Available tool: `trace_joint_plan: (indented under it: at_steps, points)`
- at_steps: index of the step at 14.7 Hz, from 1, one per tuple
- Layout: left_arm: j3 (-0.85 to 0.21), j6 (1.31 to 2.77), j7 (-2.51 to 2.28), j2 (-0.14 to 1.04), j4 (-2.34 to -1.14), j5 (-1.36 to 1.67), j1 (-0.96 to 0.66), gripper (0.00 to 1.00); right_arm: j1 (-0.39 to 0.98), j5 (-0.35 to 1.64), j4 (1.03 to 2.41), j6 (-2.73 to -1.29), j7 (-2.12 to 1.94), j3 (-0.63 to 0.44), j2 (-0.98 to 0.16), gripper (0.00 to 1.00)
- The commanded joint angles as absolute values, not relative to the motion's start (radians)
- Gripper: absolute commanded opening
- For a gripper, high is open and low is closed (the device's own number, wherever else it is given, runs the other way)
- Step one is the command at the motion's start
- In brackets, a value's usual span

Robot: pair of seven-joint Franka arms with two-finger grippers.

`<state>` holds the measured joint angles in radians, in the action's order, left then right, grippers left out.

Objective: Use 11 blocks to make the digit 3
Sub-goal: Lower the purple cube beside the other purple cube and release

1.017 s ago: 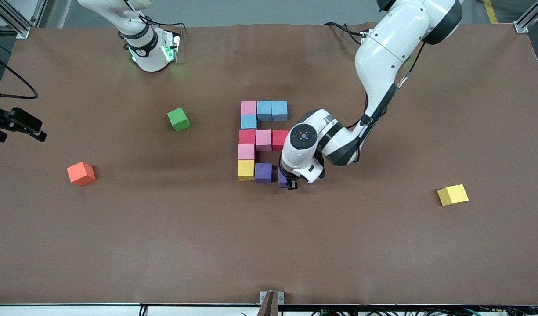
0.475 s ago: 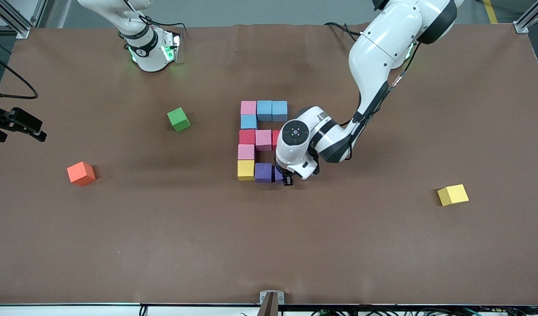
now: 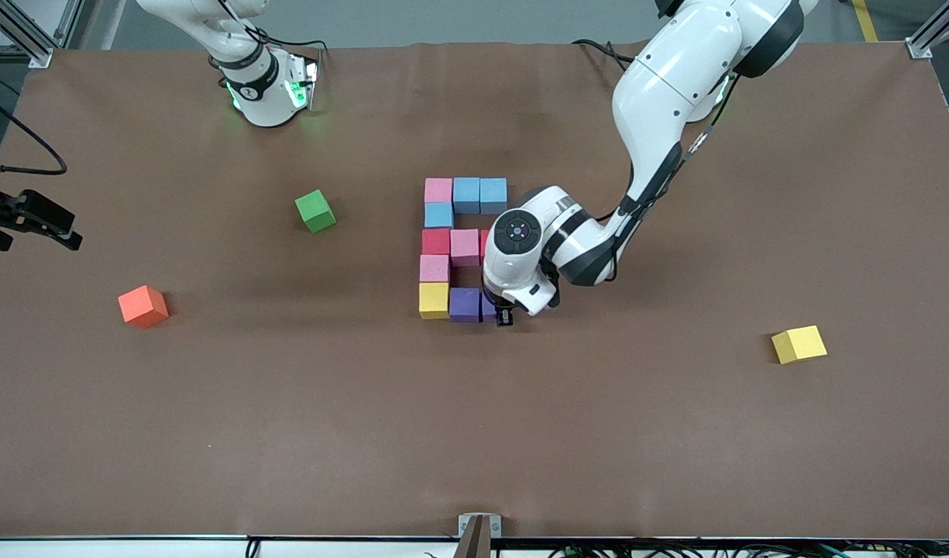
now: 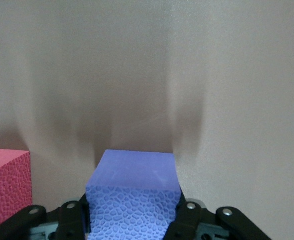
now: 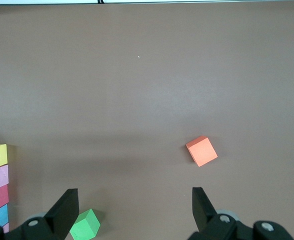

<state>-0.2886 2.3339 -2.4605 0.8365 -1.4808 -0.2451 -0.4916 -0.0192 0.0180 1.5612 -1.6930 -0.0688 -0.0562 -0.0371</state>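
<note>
The held purple block (image 3: 489, 308) is level with and beside the placed purple block (image 3: 464, 305), so the held block would stand. I should open my left gripper.
The blocks form a figure at mid-table. Its farthest bar is pink (image 3: 438, 190), blue (image 3: 466, 194), blue (image 3: 493, 194). A blue block (image 3: 438, 215) joins it to the red (image 3: 435, 241), pink (image 3: 465, 246), red (image 3: 484, 242) bar. A pink block (image 3: 434, 268) leads to the nearest bar of yellow (image 3: 433, 300) and purple (image 3: 464, 304). My left gripper (image 3: 499, 311) is shut on a second purple block (image 4: 133, 192), low at that bar's free end, close beside the purple one. A red block (image 4: 4, 185) shows at the left wrist view's edge. My right gripper (image 5: 132, 200) waits high, open and empty.
A green cube (image 3: 315, 211) and an orange cube (image 3: 143, 306) lie toward the right arm's end of the table. A loose yellow cube (image 3: 799, 344) lies toward the left arm's end. The left forearm (image 3: 652, 132) slants over the table above the figure.
My left gripper has carried the purple block a short way toward the purple block in the nearest bar, closing the gap. The right arm has not moved.
</note>
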Motion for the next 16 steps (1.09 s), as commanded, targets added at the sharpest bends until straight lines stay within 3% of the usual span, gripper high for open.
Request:
trace_joint_plan:
  at_steps: [1,12,15,16]
  points:
    - [-0.284,2.313,-2.444,0.861,-1.447,-0.236,-0.506,0.16,-0.018,0.014,1.569,-1.697,-0.075,-0.055,-0.025,1.00]
    - [-0.287,2.315,-2.437,0.871,-1.433,-0.235,-0.509,0.22,-0.018,0.014,1.569,-1.697,-0.077,-0.055,-0.025,1.00]
    - [-0.287,2.315,-2.437,0.871,-1.431,-0.236,-0.512,0.33,-0.018,0.014,1.569,-1.697,-0.077,-0.055,-0.025,1.00]
    - [-0.287,2.315,-2.437,0.870,-1.431,-0.236,-0.512,0.41,-0.018,0.014,1.569,-1.697,-0.077,-0.055,-0.025,1.00]
